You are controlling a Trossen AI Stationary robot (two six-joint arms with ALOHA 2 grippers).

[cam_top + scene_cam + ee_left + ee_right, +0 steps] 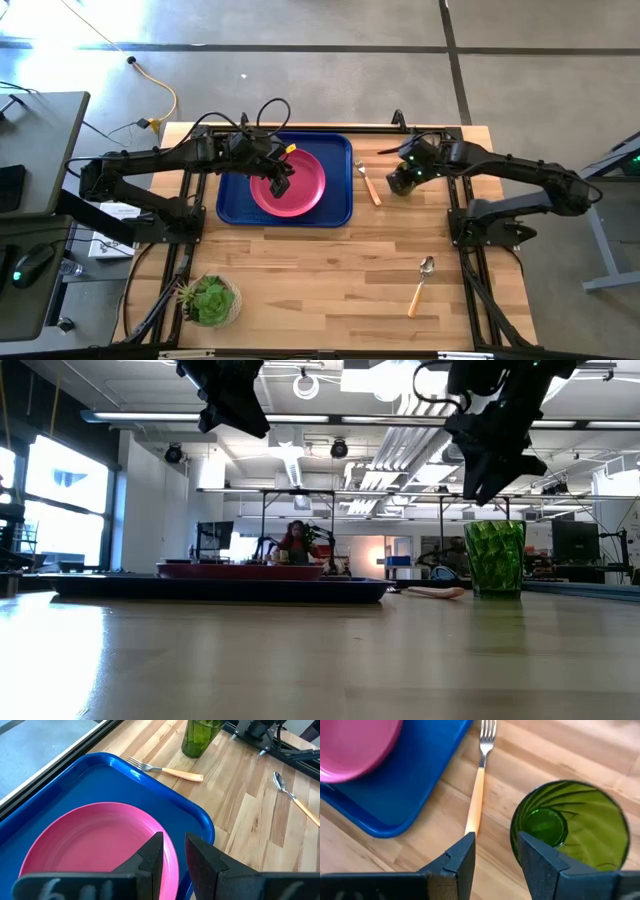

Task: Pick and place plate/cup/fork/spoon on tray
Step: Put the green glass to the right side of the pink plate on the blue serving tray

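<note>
My right gripper grips the green cup by its rim (514, 827) next, to set the cup upright on the blue tray.
The pink plate (308, 178) lies flat in the blue tray (336, 150) at the table's far middle. My left gripper (174, 851) hangs above the plate's left part, open by a narrow gap with nothing in it. The fork (368, 184) lies on the wood just right of the tray. The green cup (494, 558) stands upright right of the fork. My right gripper (496, 851) hovers open just above the cup, clear of its rim (570, 787). Its gap is over the wood between fork and cup. The spoon (421, 283) lies near the right front.
A potted succulent (208, 300) stands at the near left corner. The black arm frames (470, 235) run along both table sides. Bare wood stretches across the table's near half between the succulent and the spoon.
</note>
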